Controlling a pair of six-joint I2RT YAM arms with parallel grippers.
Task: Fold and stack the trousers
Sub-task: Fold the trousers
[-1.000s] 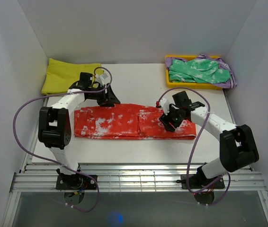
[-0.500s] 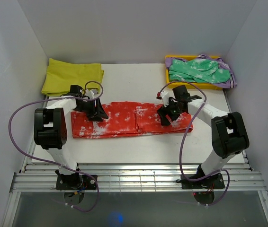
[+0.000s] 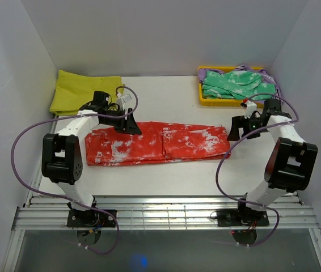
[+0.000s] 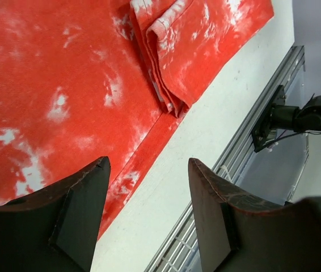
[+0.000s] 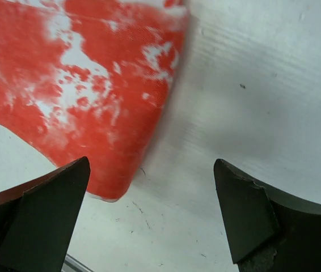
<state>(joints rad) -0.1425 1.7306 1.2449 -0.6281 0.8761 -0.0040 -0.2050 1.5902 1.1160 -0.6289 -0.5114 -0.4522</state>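
The trousers [image 3: 157, 144] should be grabbed next by my right gripper at the end to be folded, by its rail-side corner [image 3: 227, 156], so that this end can be folded over the rest.
The red-orange trousers [image 3: 157, 144] with white blotches lie folded lengthwise in a long flat strip across the middle of the table. My left gripper [image 3: 131, 126] is open and empty above the strip's far edge, left of centre. In the left wrist view the trousers [image 4: 64, 85] fill the upper left, with a folded hem edge near the top. My right gripper [image 3: 234, 131] is open and empty just off the strip's right end. The right wrist view shows that end of the trousers [image 5: 75, 85] at upper left.
A plain yellow cloth [image 3: 84, 89] lies at the back left. A yellow tray [image 3: 206, 100] at the back right holds a green white-mottled garment [image 3: 237, 84] over purple cloth. A metal rail [image 3: 160, 215] runs along the near table edge.
Both grippers have let go of the trousers and lifted away. The right gripper moved right, off the strip's end; the left moved back to the far edge. The strip now lies flatter.
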